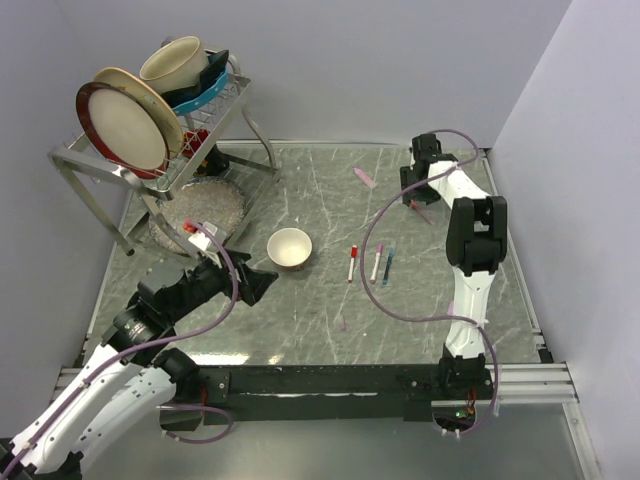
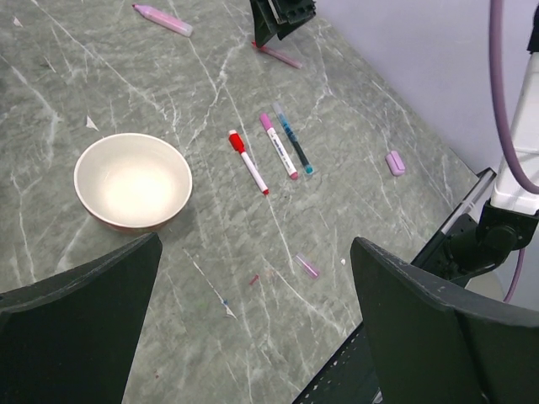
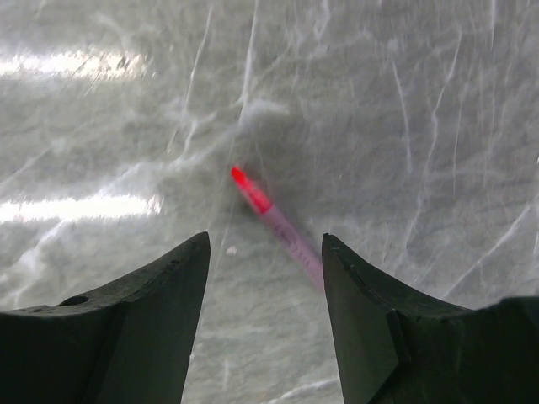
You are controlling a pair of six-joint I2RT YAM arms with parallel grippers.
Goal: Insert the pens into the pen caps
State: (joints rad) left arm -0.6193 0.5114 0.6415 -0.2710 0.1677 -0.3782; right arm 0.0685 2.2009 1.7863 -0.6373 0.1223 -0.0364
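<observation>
I should lower my right gripper before closing on the pink pen with the red tip, because it slants in with its pink body [image 3: 295, 244] beneath one finger and I would miss now.
Three pens lie side by side at mid table: a white one with a red cap [image 1: 352, 263] [image 2: 248, 162], a white one with a pink cap [image 1: 377, 262] [image 2: 278, 145] and a blue one [image 1: 388, 265] [image 2: 295, 143]. A pink pen [image 1: 364, 178] [image 2: 162, 18] lies far back. Another pink pen with a red tip [image 3: 278, 223] [image 1: 421, 212] lies on the table under my right gripper [image 3: 265, 241] [image 1: 416, 198], which is open around it and apart from it. A lilac cap [image 2: 395, 162] and a small pink cap [image 2: 307, 266] [image 1: 342, 323] lie loose. My left gripper [image 2: 257, 244] [image 1: 258, 283] is open and empty, left of the bowl.
A small white bowl [image 1: 290, 248] [image 2: 133, 181] stands left of the three pens. A metal dish rack [image 1: 150, 130] with plates and a cup stands at the back left. The table's black front rail [image 1: 330, 380] runs along the near edge.
</observation>
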